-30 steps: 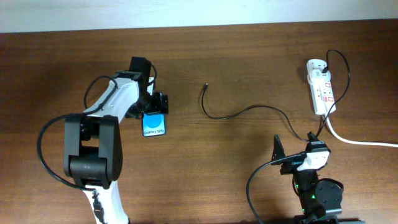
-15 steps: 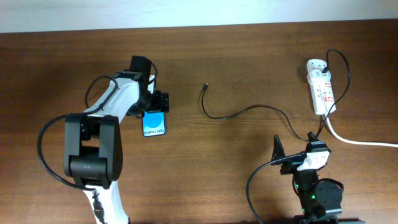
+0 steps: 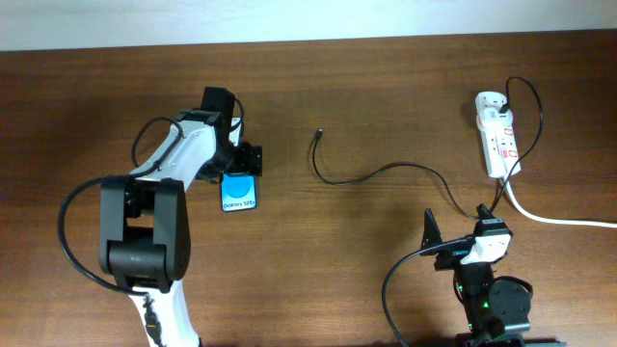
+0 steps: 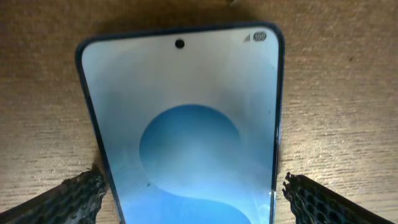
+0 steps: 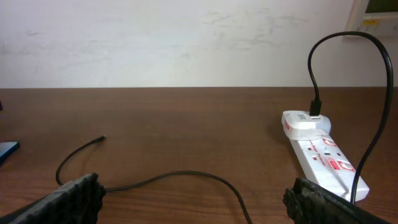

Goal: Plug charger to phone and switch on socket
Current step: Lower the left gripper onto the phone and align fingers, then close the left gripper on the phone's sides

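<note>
Next, my left gripper grips the phone [image 3: 239,193] across its long edges, leaving the lettered end free to hand over to my right gripper.
The phone [image 3: 239,193] lies flat on the table, its blue screen facing up. My left gripper [image 4: 191,190] is open and straddles it, one finger beside each long edge [image 4: 84,190], with a small gap to each edge. The phone [image 4: 186,112] fills most of the left wrist view. The charger cable [image 3: 386,169] curves across the table; its free plug tip [image 3: 319,134] lies to the right of the phone, and its other end is plugged into the socket [image 3: 498,135]. My right gripper [image 5: 193,190] is open, well above the table [image 5: 186,175], with the socket [image 5: 323,155] ahead to its right.
The thick white cord [image 3: 559,220] runs from the socket off the table's right edge. The right arm's base [image 3: 487,289] sits at the front edge. A pale wall [image 5: 186,37] stands behind the table's far edge.
</note>
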